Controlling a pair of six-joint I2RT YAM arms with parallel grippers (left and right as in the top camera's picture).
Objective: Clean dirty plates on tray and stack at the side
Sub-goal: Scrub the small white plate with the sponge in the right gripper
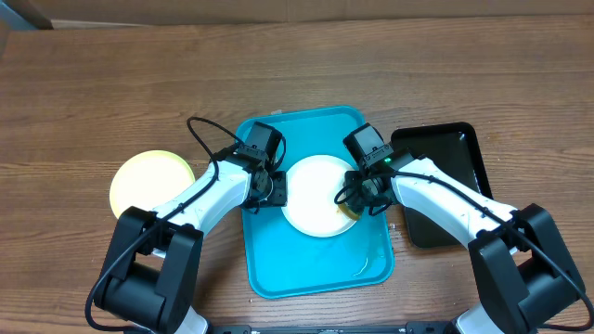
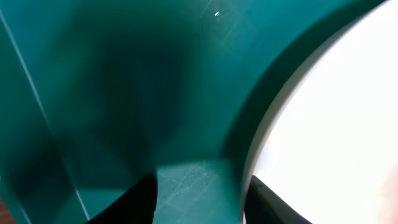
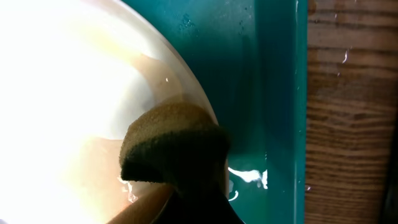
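The left gripper grabs the white plate's rim (image 1: 284, 195) (image 2: 246, 185) opposite the sponge next, leaving the plate's top open to clean and bottom to stack.
A white plate (image 1: 314, 195) lies on the turquoise tray (image 1: 316, 264). A pale yellow-green plate (image 1: 148, 181) lies on the table to the left of the tray. I see no third plate. My left gripper (image 1: 276, 188) is open at the white plate's left edge; in the left wrist view one finger is over the tray floor (image 2: 124, 93) and the other over the plate (image 2: 336, 112), with the rim between my left gripper's (image 2: 202, 199) fingers. My right gripper (image 1: 360, 206) is shut on a brown sponge (image 3: 174, 143), pressed on the plate's (image 3: 68, 93) right rim.
A glossy black tray (image 1: 450, 158) lies on the table right of the turquoise tray, under my right arm. Wet glints show on the tray floor (image 3: 249, 177) near its right wall. Wooden table (image 1: 93, 93) surrounds everything.
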